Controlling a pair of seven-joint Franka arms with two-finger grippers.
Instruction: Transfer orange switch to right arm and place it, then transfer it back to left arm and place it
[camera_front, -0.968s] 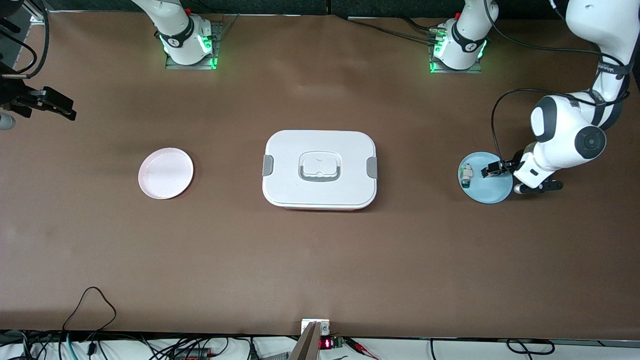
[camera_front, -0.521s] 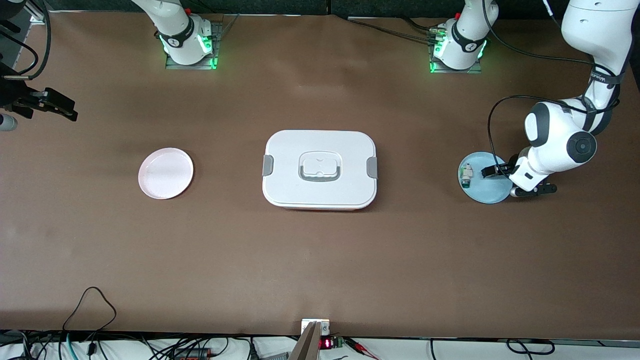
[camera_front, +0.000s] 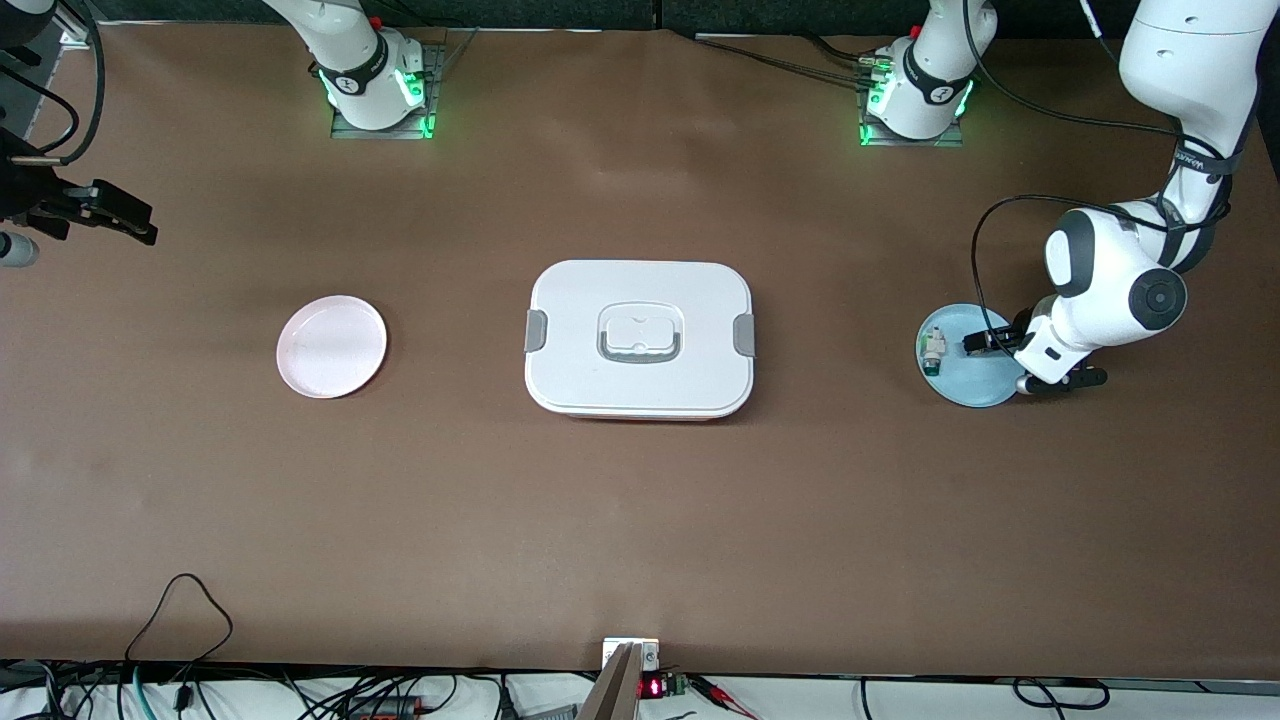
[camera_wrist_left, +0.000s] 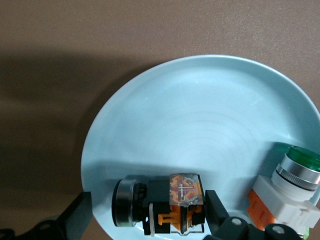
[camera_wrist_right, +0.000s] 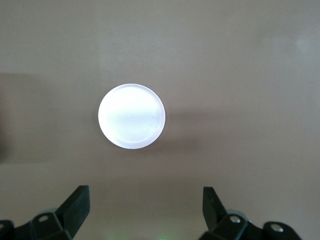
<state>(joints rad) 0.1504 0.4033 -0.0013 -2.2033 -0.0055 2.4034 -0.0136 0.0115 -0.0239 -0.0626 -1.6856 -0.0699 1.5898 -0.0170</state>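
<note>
My left gripper has its fingers on either side of the orange switch on the blue plate. It would hold the switch if it closed now, so it needs to close on the switch.
The orange switch, a black cylinder with an orange section, lies on its side on the light blue plate at the left arm's end of the table. My left gripper is down at the plate and open. Its fingers straddle the switch: one finger stands next to the orange end, the other stands apart from the black cap. The white box stands shut in the middle of the table. My right gripper waits open and empty, high over the right arm's end of the table.
A white-and-green part lies on the same blue plate, beside the switch toward the box. A pale pink plate sits empty between the box and the right arm's end. Cables run along the table's edge nearest the front camera.
The left arm's wrist has drawn in and sunk a little over the blue plate, with its fingers still around the switch. The right arm has hardly moved.
</note>
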